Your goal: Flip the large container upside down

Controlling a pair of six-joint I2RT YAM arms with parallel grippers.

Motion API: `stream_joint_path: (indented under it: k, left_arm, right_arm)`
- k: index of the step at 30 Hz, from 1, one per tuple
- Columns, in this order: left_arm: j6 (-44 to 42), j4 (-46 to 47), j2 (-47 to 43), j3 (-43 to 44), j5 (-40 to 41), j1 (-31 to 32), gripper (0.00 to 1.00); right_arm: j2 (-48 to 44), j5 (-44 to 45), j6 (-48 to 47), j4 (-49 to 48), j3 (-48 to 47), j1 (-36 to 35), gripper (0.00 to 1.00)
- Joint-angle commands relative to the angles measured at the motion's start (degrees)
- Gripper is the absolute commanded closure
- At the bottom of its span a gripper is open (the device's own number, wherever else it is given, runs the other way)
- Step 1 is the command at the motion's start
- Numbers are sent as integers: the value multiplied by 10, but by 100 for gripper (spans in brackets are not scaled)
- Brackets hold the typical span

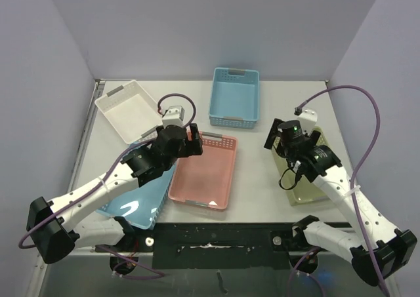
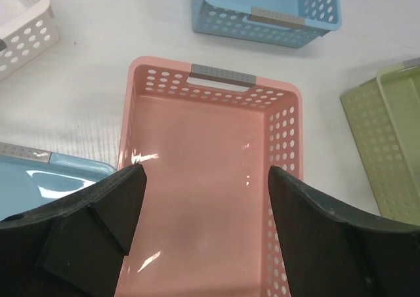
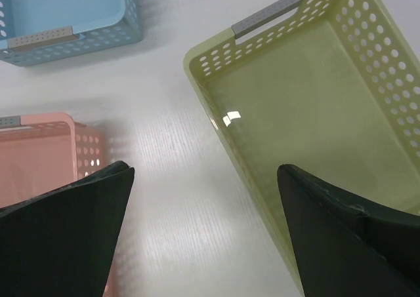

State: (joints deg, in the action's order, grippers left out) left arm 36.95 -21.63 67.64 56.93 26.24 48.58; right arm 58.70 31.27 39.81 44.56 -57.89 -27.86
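Note:
I will tip the green basket upside down next, so my right gripper will grab the green basket's long side rim (image 1: 280, 172) (image 3: 243, 171) nearest the pink basket.
Several open baskets stand upright on the table; I cannot tell for sure which counts as the large one. A pink basket (image 1: 205, 174) sits in the middle and fills the left wrist view (image 2: 210, 179). A light blue basket (image 1: 141, 202) lies at the near left, partly under my left arm. My left gripper (image 1: 195, 143) is open and empty (image 2: 207, 205), hovering over the pink basket's inside. My right gripper (image 1: 283, 139) is open and empty (image 3: 205, 205), above the table beside the left rim of a green basket (image 3: 315, 100).
A blue basket (image 1: 234, 97) stands at the back middle and a white basket (image 1: 128, 110) at the back left. The green basket (image 1: 305, 192) lies under my right arm. Grey walls close in the table on three sides.

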Motion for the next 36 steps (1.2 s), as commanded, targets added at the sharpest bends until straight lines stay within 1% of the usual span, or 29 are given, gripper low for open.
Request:
stream_joint_path:
  k: [1, 5, 10, 13, 15, 16, 18, 20, 22, 23, 24, 28, 31, 34, 36]
  left_arm:
    - [-11, 84, -16, 13, 9, -4, 25]
    - [-39, 115, -14, 10, -54, -5, 25]
    - [-52, 94, 29, 43, -106, 3, 26]
    - [-64, 86, 64, 69, -121, 35, 26]
    - [-75, 77, 90, 88, -120, 69, 26]
    - [-79, 75, 104, 95, -113, 92, 27]
    - [-77, 86, 117, 95, -112, 114, 27]
    - [-58, 106, 119, 84, -120, 118, 27]
    - [-48, 128, 115, 67, -124, 118, 27]
    - [-47, 136, 114, 60, -126, 118, 27]
    - [-48, 139, 114, 56, -125, 118, 27]
    - [-63, 119, 131, 71, -121, 118, 27]
    - [-67, 108, 141, 83, -105, 118, 27]
    - [-66, 113, 137, 79, -102, 118, 27]
    - [-65, 115, 132, 73, -101, 118, 27]
  right_arm:
    - [-27, 33, -12, -32, 1, -2, 2]
    - [-41, 35, -14, -45, 11, -2, 2]
    - [-47, 33, -27, -60, 23, -2, 2]
    - [-37, 26, -42, -69, 34, -2, 2]
    - [-26, 20, -66, -76, 49, -2, 2]
    - [-13, 16, -64, -66, 55, 2, 2]
    - [12, -47, -82, -50, 51, 32, 3]
    - [43, -111, -102, -39, 50, 76, 2]
    - [66, -149, -123, -45, 58, 104, 1]
    - [76, -153, -125, -44, 61, 110, 0]
    - [85, -153, -124, -44, 64, 116, 2]
    - [119, -187, -140, -55, 79, 129, 19]
    - [159, -205, -147, -49, 75, 131, 40]
    - [165, -204, -152, -54, 75, 130, 59]
    - [163, -197, -154, -51, 70, 130, 75]
